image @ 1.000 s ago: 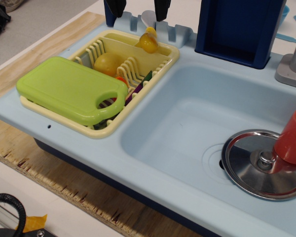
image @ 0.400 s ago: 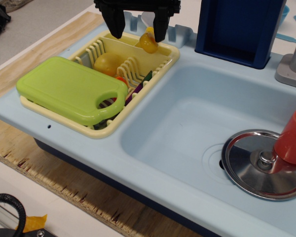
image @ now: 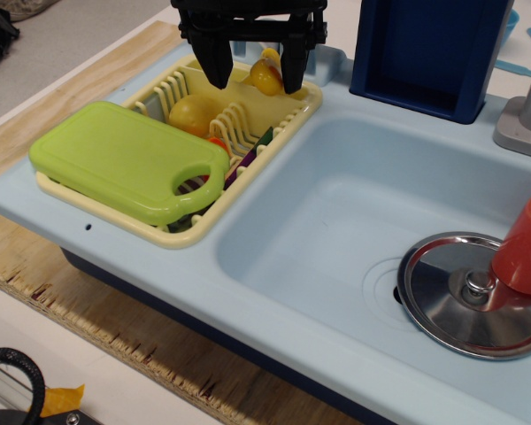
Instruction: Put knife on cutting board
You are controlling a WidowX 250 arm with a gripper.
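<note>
The knife needs to go on the lime-green cutting board [image: 124,159]. I should next have my gripper grab the knife by its yellow handle [image: 266,78] to lay it there.
The knife [image: 265,75] is a small glossy yellow piece standing in the far right corner of the pale-yellow dish rack [image: 305,102]. The lime-green cutting board [image: 124,159] lies across the rack's near left end, its oval handle hole toward the sink. My black gripper [image: 257,75] hangs over the back of the rack, open. Its two fingers stand either side of the knife's left part, the right finger in front of the knife. I cannot tell whether they touch it.
A round yellow ball [image: 193,113] and red, purple and green pieces [image: 248,150] sit in the rack. The light-blue sink basin [image: 336,221] holds a metal lid [image: 465,297] and an orange cup [image: 524,248]. A dark blue box [image: 429,53] and a grey faucet base [image: 524,119] stand behind.
The gripper has come down from the top edge of the view toward the back of the rack and now straddles the knife. Nothing else has moved.
</note>
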